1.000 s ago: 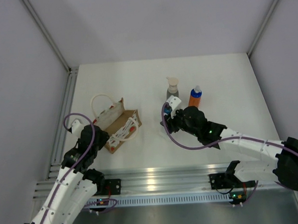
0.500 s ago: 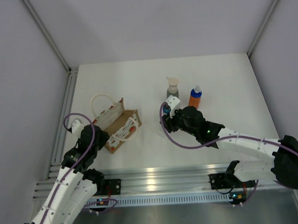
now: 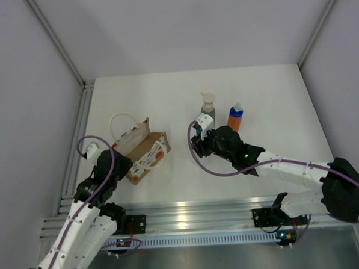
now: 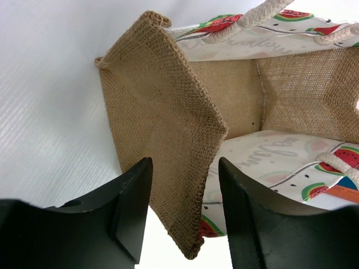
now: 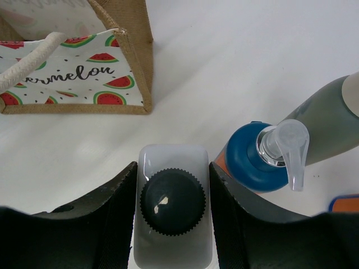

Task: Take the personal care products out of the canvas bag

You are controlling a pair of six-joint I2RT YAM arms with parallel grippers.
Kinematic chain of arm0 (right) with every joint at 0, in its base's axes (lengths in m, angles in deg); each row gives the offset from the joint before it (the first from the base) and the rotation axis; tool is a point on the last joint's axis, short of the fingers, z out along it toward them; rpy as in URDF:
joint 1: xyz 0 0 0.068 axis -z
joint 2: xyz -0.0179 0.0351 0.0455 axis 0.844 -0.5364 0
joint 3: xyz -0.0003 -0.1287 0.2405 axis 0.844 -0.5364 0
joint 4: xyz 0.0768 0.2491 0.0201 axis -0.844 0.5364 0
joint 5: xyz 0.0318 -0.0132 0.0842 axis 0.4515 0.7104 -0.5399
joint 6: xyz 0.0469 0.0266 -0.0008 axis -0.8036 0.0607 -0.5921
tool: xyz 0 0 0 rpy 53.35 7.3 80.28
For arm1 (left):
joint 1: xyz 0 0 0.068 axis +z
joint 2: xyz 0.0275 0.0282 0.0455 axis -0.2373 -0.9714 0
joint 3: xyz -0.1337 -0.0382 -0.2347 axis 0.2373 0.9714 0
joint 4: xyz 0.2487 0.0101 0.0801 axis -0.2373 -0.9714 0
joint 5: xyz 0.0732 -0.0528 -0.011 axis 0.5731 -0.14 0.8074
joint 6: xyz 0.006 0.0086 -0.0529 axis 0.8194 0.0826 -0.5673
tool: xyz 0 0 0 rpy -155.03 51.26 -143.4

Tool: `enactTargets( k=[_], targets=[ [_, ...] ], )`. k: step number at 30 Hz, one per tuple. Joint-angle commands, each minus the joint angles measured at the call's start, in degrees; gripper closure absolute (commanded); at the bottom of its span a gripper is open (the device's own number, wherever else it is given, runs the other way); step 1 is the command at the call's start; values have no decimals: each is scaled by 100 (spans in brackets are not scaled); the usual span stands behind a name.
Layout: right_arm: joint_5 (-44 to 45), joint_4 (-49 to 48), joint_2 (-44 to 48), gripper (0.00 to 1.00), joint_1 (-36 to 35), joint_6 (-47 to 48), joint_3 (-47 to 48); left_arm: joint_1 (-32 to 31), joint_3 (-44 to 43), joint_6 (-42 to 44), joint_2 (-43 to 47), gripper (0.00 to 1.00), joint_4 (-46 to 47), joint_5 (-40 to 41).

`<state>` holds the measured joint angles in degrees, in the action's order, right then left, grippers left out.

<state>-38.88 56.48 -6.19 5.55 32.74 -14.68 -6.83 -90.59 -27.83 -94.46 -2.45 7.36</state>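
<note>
I need to release the white bottle (image 5: 174, 154) from my right gripper now, as the bottle is upright over flat table and out of the bag and would stand beside the orange bottle.
The canvas bag (image 3: 143, 149) stands upright at the left of the table, its burlap inside facing the left wrist camera. My left gripper (image 4: 184, 163) is open, a finger on each side of the bag's burlap side wall (image 4: 168, 112) without touching it. My right gripper (image 5: 173, 185) is shut on the white bottle (image 5: 174, 154) with the dark cap, to the right of the bag (image 5: 84, 73). An orange bottle with a blue cap (image 5: 255, 165) stands against its right finger. The grey pump bottle (image 3: 207, 108) and another orange bottle (image 3: 235, 116) stand just beyond.
Grey walls enclose the white table (image 3: 274, 93) on three sides. An aluminium rail (image 3: 189, 213) runs along the near edge by the arm bases. One of the bag's cream rope handles (image 3: 121, 119) loops out towards the back left, the other towards the front right.
My right gripper has carried the white bottle a little left and farther from the bases. My left jaws have opened slightly around the bag's wall. The bag has not moved.
</note>
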Motion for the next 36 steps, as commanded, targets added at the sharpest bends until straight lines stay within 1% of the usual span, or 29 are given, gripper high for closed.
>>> enactTargets(
  k=[1,2,3,7,9,10,11,12,13,14,15,17,18,20,22,23,24,25,26,27,28,29,30,32,33,36],
  targets=[
    [44,-430,-4,89,-37,-124,258,25,-205,146,94,44,108,-81],
    [44,-430,31,84,-29,-133,250,25,-223,181,112,43,116,-116],
    [61,-430,92,75,-37,-133,241,25,-257,207,112,42,125,-134],
    [105,-343,277,60,-46,-124,267,25,-424,348,121,38,116,-204],
    [97,-299,408,50,-37,-124,267,25,-503,436,121,34,117,-221],
    [97,-281,453,47,-29,-142,276,25,-608,541,121,32,117,-222],
    [105,-272,557,43,-29,-159,276,25,-679,603,94,27,117,-239],
    [114,-255,611,36,-29,-168,285,25,-749,682,85,26,99,-283],
    [114,-202,681,33,-29,-177,302,25,-907,848,68,24,90,-309],
    [123,-167,812,30,-29,-186,311,25,-978,910,50,18,73,-336],
    [149,-115,866,26,-29,-186,337,25,-1057,963,33,16,55,-345],
    [245,61,1032,24,-29,-125,390,25,-1241,1112,24,11,-24,-354],
    [307,131,1094,23,-20,-89,425,25,-1312,1148,24,6,-68,-345],
    [622,368,1278,22,-29,-72,460,25,-1548,1314,24,4,-216,-266],
    [948,623,1419,18,-20,-141,556,25,-1751,1516,15,2,-349,-126],
    [1358,972,1559,14,-20,-185,618,25,-1961,1613,6,2,-410,-64],
    [1589,1324,1639,1,-20,-342,775,25,-2067,1727,15,2,-480,-37],
    [1808,1658,1709,1,-11,-448,890,25,-2164,2015,-20,2,-507,-20],
    [2220,2262,1893,1,-20,-554,969,25,-2287,2131,-55,2,-560,15],
    [2459,2529,2008,1,-20,-746,1075,25,-2558,2220,-90,2,-760,77],
    [2652,2749,2139,1,-20,-835,1093,25,-2682,2403,-169,2,-849,129],
    [3029,2951,2402,0,-20,-914,1111,25,-2788,2527,-187,2,-902,208],
    [3215,3310,2543,1,-20,-1020,1111,25,-2946,2624,-196,2,-999,279],
    [3453,3637,2990,0,-29,-1065,1093,25,-3017,2888,-161,2,-1043,498],
    [3515,3943,3132,1,-20,-1082,1102,25,-3026,2975,-117,2,-1052,543],
    [3744,4358,3695,1,-20,-1109,1146,25,-3070,3353,32,2,-1052,639]
  ],
)
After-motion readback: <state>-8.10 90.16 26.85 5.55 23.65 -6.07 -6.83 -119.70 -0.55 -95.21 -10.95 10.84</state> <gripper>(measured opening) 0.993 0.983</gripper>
